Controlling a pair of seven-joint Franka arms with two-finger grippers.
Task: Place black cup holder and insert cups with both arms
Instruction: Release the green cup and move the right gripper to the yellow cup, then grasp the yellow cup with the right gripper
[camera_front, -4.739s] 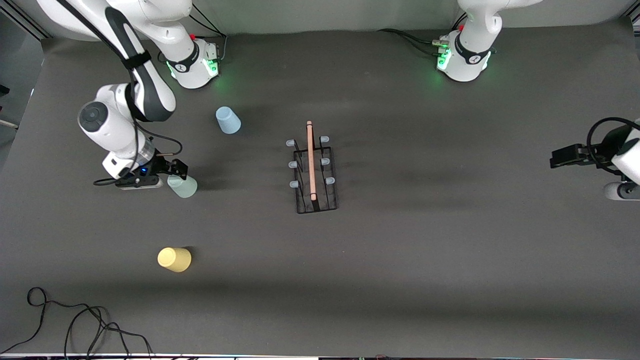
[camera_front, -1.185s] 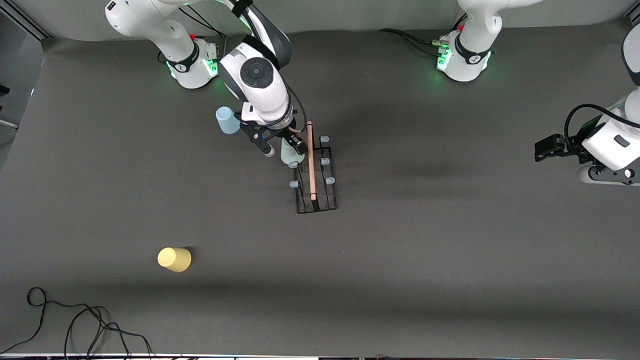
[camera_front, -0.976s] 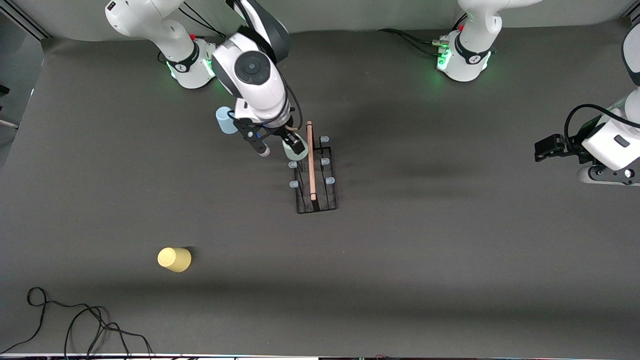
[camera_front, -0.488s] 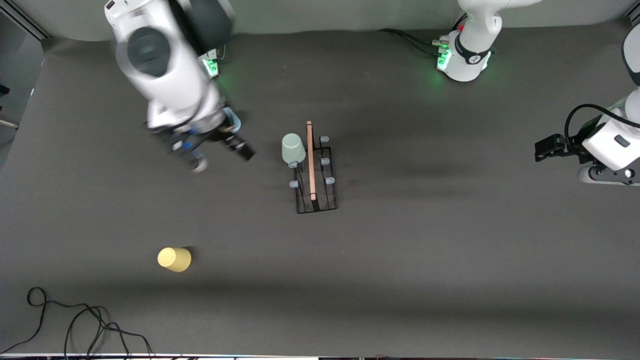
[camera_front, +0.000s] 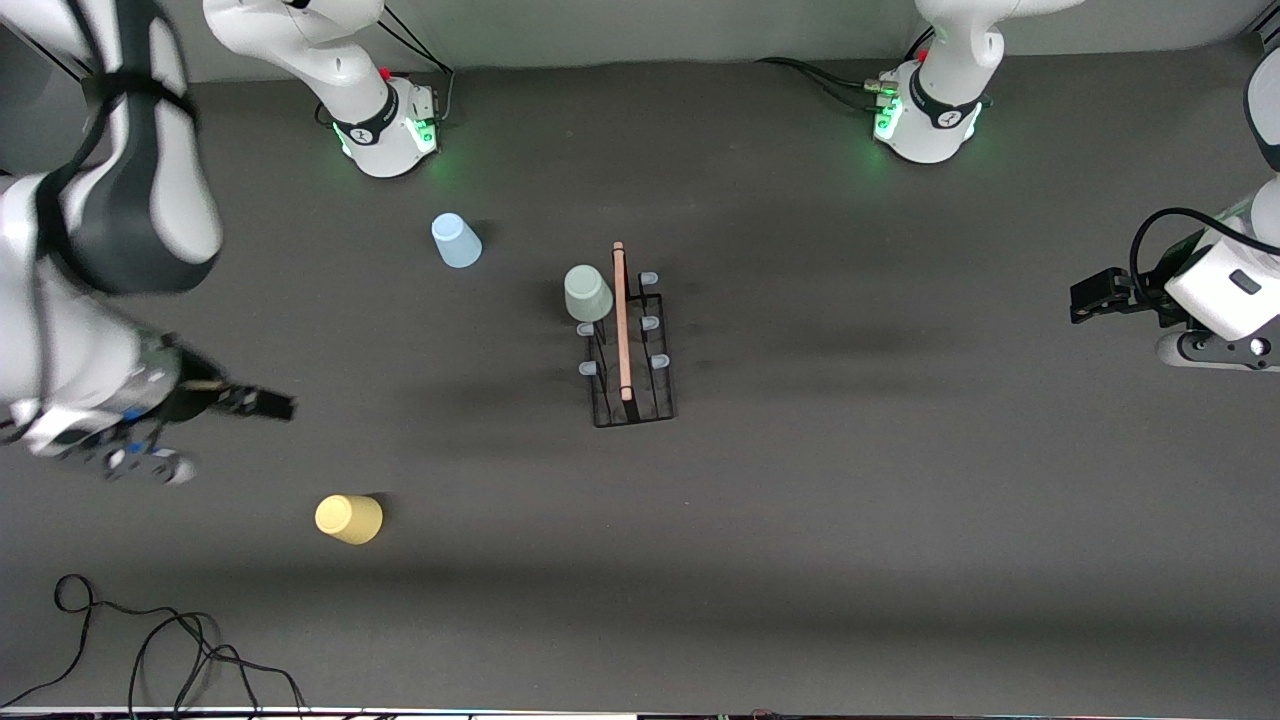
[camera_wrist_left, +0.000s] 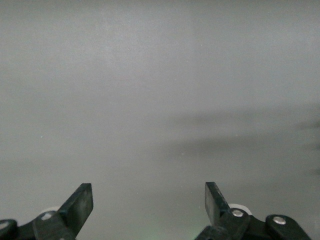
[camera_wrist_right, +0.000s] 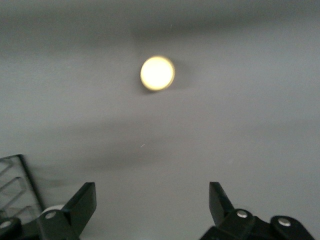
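Next, my right gripper grabs the yellow cup by its side (camera_front: 365, 518) to set it into the black cup holder (camera_front: 632, 392).
The black cup holder (camera_front: 632, 392) stands mid-table, its wooden handle (camera_front: 622, 330) running along the top. The pale green cup (camera_front: 587, 293) sits upside down on a peg at the rack's corner nearest the right arm's base. The light blue cup (camera_front: 455, 241) stands upside down on the mat near that base. The yellow cup (camera_front: 349, 519) stands nearer the front camera; it also shows in the right wrist view (camera_wrist_right: 157, 73). My right gripper (camera_front: 215, 437) is open and empty over bare mat near the yellow cup. My left gripper (camera_front: 1095, 297) waits open and empty at the left arm's end of the table.
A black cable (camera_front: 150, 640) coils on the mat's front edge at the right arm's end. A corner of the rack (camera_wrist_right: 15, 185) shows in the right wrist view. The left wrist view shows only bare grey mat (camera_wrist_left: 160, 100).
My right gripper has let go of the pale green cup, which stays on the rack's peg, and has swung away toward the right arm's end, near the yellow cup. The left arm has not moved.
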